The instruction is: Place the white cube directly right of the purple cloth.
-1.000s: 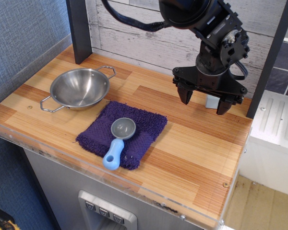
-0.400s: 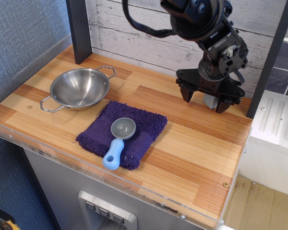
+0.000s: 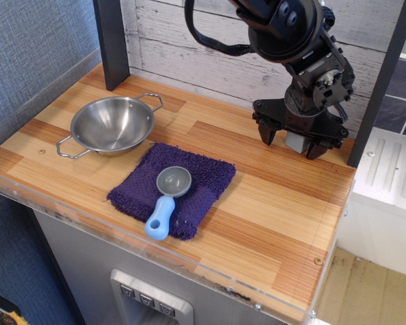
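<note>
The white cube (image 3: 296, 141) needs to go beside the purple cloth (image 3: 206, 177), so the gripper should next grab the cube by its opposite sides.
The purple cloth (image 3: 206, 177) lies near the front middle of the wooden counter, with a scoop (image 3: 169, 198) resting on it. The white cube (image 3: 296, 141) sits at the back right of the counter by the wall. My black gripper (image 3: 293, 141) is open and hangs low over the cube, one finger to its left and one to its right. The cube shows partly between the fingers. I cannot tell if the fingers touch it.
A steel bowl (image 3: 113, 124) with two handles stands at the back left. A dark post (image 3: 111, 44) rises behind it and another post (image 3: 379, 81) stands at the right edge. The plank wall (image 3: 210, 47) runs right behind the gripper.
The gripper has moved back toward the wall, slightly right and lower, so its fingers now sit on either side of the cube. Nothing else moved.
</note>
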You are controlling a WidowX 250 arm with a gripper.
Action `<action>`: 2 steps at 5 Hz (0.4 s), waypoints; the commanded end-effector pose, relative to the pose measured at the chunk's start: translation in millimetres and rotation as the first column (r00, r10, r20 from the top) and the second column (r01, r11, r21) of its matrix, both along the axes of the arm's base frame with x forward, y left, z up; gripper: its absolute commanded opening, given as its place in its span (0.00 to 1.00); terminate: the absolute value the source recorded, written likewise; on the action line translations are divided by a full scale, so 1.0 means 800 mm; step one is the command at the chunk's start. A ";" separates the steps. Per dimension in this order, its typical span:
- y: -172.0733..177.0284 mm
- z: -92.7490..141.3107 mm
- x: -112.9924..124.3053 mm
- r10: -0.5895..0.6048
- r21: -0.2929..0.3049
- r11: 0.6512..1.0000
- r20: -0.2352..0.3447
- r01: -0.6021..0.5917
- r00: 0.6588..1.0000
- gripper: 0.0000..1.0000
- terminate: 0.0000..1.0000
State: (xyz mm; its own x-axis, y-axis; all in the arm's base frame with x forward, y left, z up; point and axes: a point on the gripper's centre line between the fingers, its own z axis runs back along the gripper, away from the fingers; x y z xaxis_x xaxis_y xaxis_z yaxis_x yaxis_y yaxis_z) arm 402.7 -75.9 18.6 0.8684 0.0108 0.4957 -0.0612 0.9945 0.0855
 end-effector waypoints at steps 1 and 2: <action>-0.011 0.015 0.003 -0.049 -0.001 0.999 0.048 0.049 0.998 0.00 0.00; -0.015 0.016 -0.001 -0.055 -0.001 0.998 0.049 0.055 0.997 0.00 0.00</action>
State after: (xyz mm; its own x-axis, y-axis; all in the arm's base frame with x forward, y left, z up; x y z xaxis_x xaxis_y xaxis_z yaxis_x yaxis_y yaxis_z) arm 399.4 -85.1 15.4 0.8587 -0.0328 0.5115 -0.0138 0.9961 0.0871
